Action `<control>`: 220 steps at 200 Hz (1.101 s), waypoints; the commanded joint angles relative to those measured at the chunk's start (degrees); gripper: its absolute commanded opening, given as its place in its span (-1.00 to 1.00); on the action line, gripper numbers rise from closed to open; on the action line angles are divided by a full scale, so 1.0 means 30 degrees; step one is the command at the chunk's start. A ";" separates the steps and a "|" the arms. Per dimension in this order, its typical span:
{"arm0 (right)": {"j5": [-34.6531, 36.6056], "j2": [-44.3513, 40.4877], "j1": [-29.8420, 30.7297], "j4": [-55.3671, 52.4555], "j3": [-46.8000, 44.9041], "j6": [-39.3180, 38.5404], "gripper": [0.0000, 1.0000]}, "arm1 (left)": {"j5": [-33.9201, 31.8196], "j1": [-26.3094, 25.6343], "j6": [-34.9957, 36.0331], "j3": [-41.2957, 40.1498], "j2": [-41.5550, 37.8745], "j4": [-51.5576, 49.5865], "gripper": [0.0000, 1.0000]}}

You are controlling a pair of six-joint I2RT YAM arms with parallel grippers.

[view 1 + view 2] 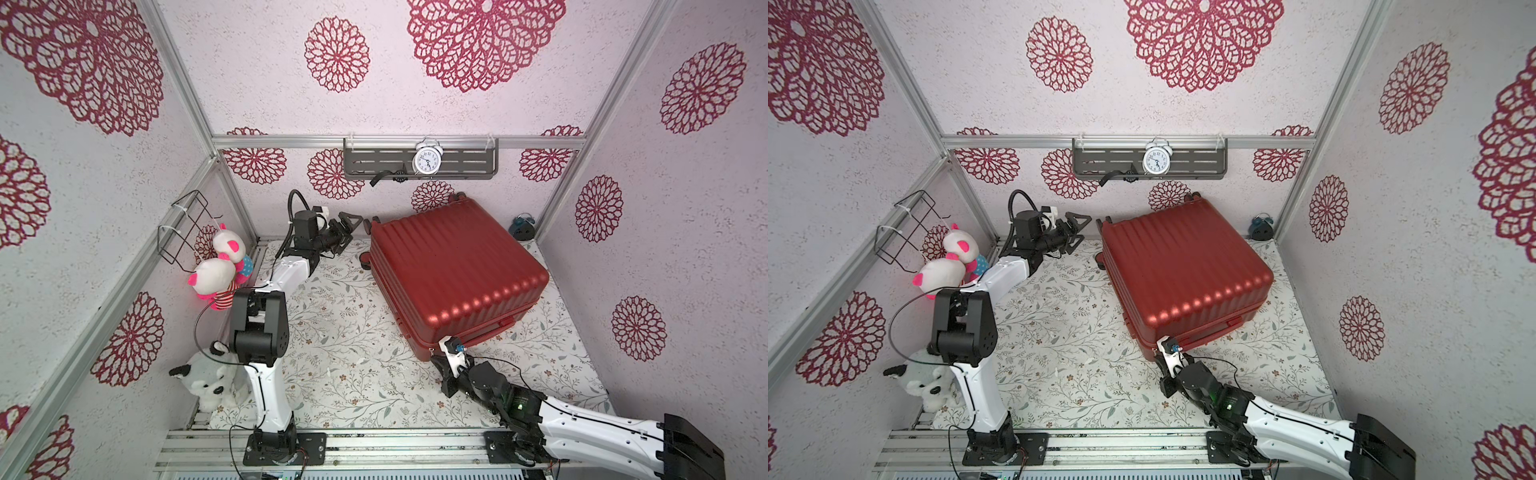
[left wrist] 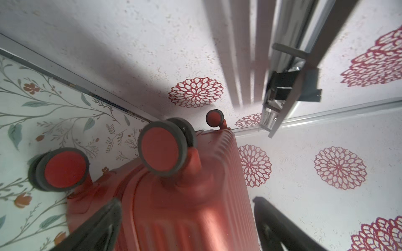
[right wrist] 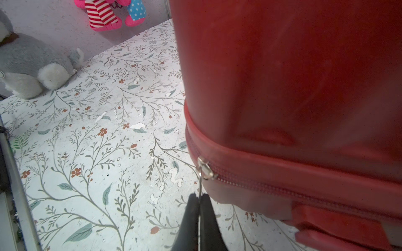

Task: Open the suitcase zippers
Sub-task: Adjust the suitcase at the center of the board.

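The suitcase [image 1: 453,270] needs to be turned and its zippers need to be opened. My left gripper should next grab the suitcase's corner wheel between its fingers, which leaves the suitcase's seam free.
The red ribbed suitcase [image 1: 453,270] [image 1: 1183,266] lies flat on the floral table at the back right, its shell halves closed. In the right wrist view the zippers' red track [image 3: 261,187] runs round the seam of the suitcase [image 3: 282,76] to a metal slider [image 3: 205,170] at the near corner. My right gripper [image 3: 199,195] [image 1: 435,356] [image 1: 1158,355] is shut on the slider's thin pull tab. My left gripper [image 1: 351,232] [image 1: 1077,230] [image 2: 186,201] stands open at the wheel end, its fingers either side of the suitcase [image 2: 185,217] corner, touching nothing.
Red-and-black wheels [image 2: 163,147] point toward the left gripper, close to the back wall. Plush toys [image 1: 220,266] hang by a wire basket [image 1: 183,224] at the left wall; a grey-white plush [image 1: 208,380] sits front left. A shelf with a clock [image 1: 427,160] hangs on the back wall.
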 commanded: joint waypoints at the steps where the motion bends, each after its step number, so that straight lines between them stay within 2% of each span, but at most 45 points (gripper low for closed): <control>1: -0.0901 -0.0712 0.0462 0.0127 0.0287 -0.0469 -1.00 | 0.1230 0.0120 -0.1675 0.1728 0.1882 0.1155 0.96; 46: -0.0793 -0.1102 0.0458 -0.0230 0.0164 -0.0355 -1.00 | 0.2394 -0.0070 -0.4445 0.4697 0.5085 0.3333 0.97; 108: -0.0684 -0.1044 0.0458 -0.0172 0.0068 -0.0344 -1.00 | 0.2661 -0.0580 -0.5502 0.7058 0.6806 0.3711 0.96; 152: -0.0716 -0.0780 0.0460 0.0043 0.0097 -0.0343 -1.00 | 0.2751 -0.0680 -0.6202 0.7367 0.7294 0.4352 0.76; 187: -0.0758 -0.0562 0.0470 0.0234 0.0136 -0.0343 -1.00 | 0.2662 -0.0779 -0.6262 0.7260 0.7503 0.4401 0.89; 220: -0.0762 -0.0502 0.0466 0.0251 0.0133 -0.0344 -1.00 | 0.2805 -0.0813 -0.6751 0.7726 0.7930 0.4793 0.86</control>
